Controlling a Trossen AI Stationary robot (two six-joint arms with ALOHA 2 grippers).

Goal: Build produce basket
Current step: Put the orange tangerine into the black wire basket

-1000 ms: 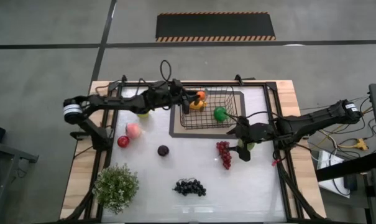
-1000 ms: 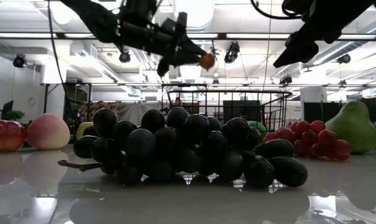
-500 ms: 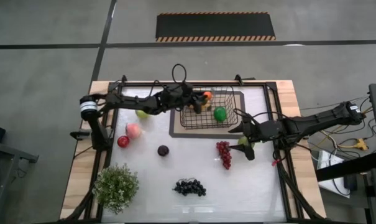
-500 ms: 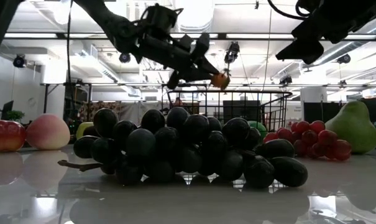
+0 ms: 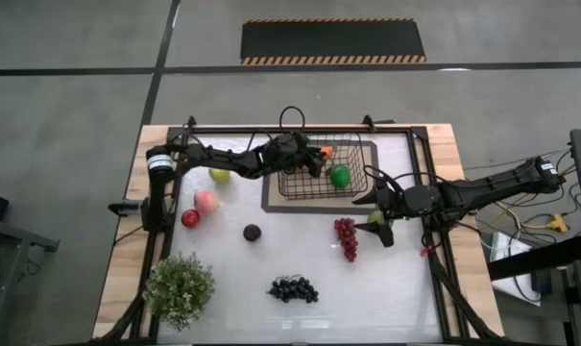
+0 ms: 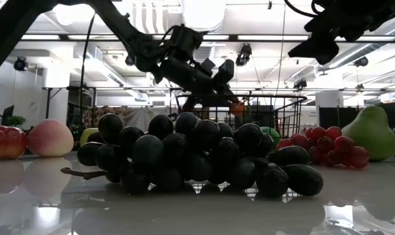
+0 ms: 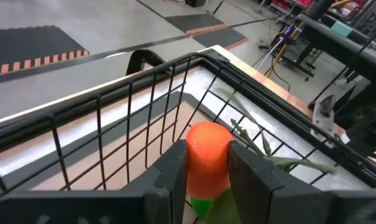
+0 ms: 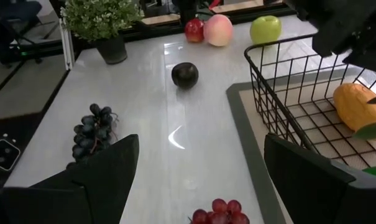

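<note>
The small orange fruit is lower than the basket's rim inside the wire basket. It would rest there if my left gripper opened now, so it is time to let go.
The black wire basket stands on a dark mat at the table's far middle. It holds a green apple and an orange mango. My left gripper reaches over the basket's left wall, shut on a small orange fruit inside the basket. My right gripper hovers open and empty over a green pear, right of the basket's near corner. Red grapes, dark grapes, a plum, a peach, a red apple and a green apple lie on the table. My left gripper pinches the small orange fruit by its two opposite sides between its two fingers. The fingers come slanting down from the table's left, over the basket's rim. The fruit is clear of the basket floor, with a green leaf hanging below it.
A bushy potted plant stands at the near left corner. Dark rails run along the table's edges. The white tabletop between the plum and the red grapes is bare.
My left gripper has carried the orange fruit toward the table's right edge and down, from above the basket's left rim to inside the basket. It has stayed shut on the fruit.
</note>
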